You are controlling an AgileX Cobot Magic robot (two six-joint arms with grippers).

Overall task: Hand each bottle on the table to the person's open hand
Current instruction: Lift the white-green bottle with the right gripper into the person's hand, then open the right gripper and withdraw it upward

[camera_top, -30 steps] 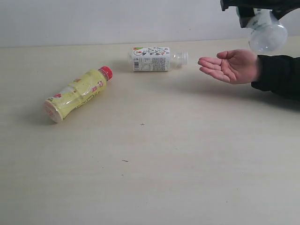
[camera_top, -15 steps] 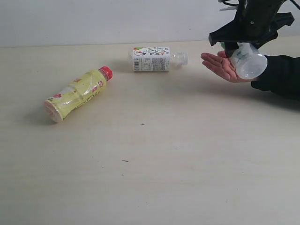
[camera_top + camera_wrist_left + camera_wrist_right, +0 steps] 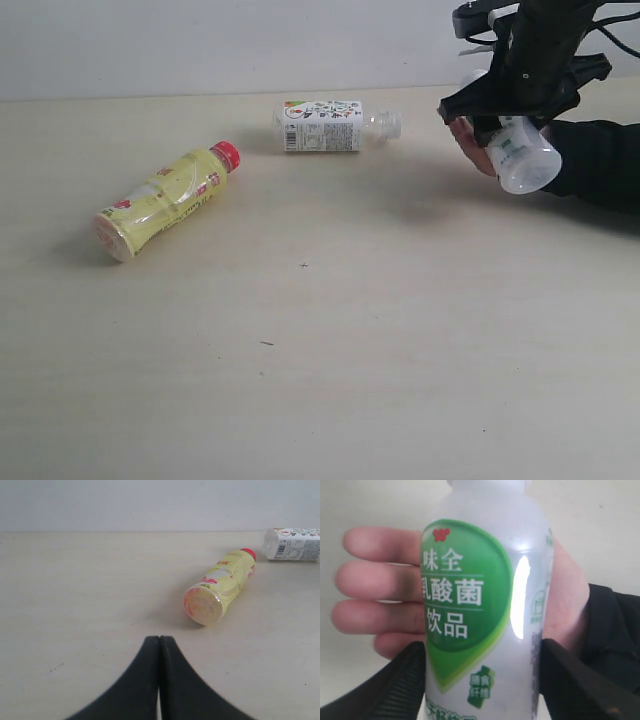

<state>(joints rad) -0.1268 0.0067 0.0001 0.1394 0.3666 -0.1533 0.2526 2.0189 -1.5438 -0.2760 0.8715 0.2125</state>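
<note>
The white bottle (image 3: 480, 610) is resting over the palm and fingers of the open hand in the right wrist view, so my right gripper should release the bottle next.
My right gripper (image 3: 505, 125) is shut on the white bottle with the green label (image 3: 522, 155) (image 3: 485, 610), holding it right over the person's open hand (image 3: 468, 135) (image 3: 380, 595), whose palm lies behind the bottle. Whether bottle and palm touch is unclear. The yellow bottle with the red cap (image 3: 165, 200) (image 3: 220, 587) lies on its side on the table (image 3: 330, 340) at the left. A clear bottle with a white printed label (image 3: 335, 125) (image 3: 295, 544) lies near the back. My left gripper (image 3: 160, 641) is shut and empty, short of the yellow bottle. The red-label bottle is out of view.
The person's black sleeve (image 3: 600, 165) runs along the right edge of the table. A pale wall (image 3: 220, 45) rises behind the table's far edge.
My right gripper has come down with the white bottle from above the hand until it sits against the palm. The two lying bottles have not moved.
</note>
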